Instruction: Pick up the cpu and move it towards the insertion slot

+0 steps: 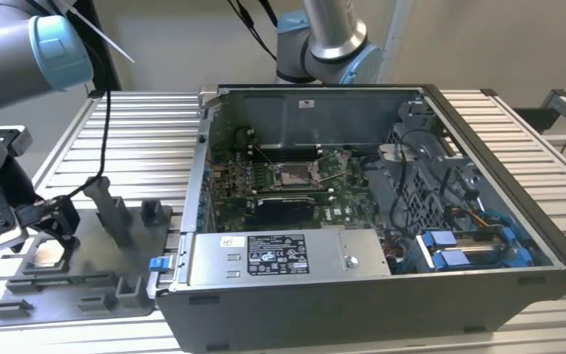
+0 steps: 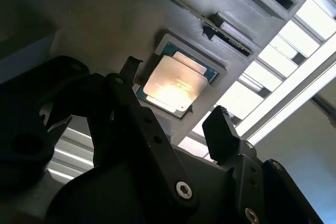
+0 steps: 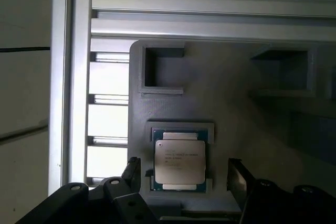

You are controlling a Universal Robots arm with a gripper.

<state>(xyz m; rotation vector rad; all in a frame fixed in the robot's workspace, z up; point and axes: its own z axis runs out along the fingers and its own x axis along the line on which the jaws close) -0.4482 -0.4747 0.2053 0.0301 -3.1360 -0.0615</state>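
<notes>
The cpu's ends are hugged by the fixture's raised sides, so my gripper should next grab the cpu by its side edges between those raised sides to lift it.
The cpu [image 1: 47, 254] is a thin square chip with a silvery-beige top, lying flat in a recess of the grey fixture plate [image 1: 86, 295] at the exterior view's left. In both wrist views the cpu [image 2: 176, 82] [image 3: 179, 157] sits between my two dark fingertips [image 2: 132, 65] [image 3: 236, 174], which stand apart on either side without touching it. My gripper [image 1: 55, 234] [image 2: 176, 95] [image 3: 184, 174] is open, just above the chip. The insertion slot [image 1: 293, 175], a shiny square socket with thin levers, lies on the motherboard inside the open computer case, far to the exterior view's right of the gripper.
The case's metal wall [image 1: 203, 147] stands between the fixture and the socket. Grey upright posts [image 1: 111, 210] rise from the fixture beside the gripper. A power supply [image 1: 278, 258] and a blue-latched drive cage [image 1: 470, 247] fill the case's near side. My own arm's base [image 1: 323, 44] stands behind the case.
</notes>
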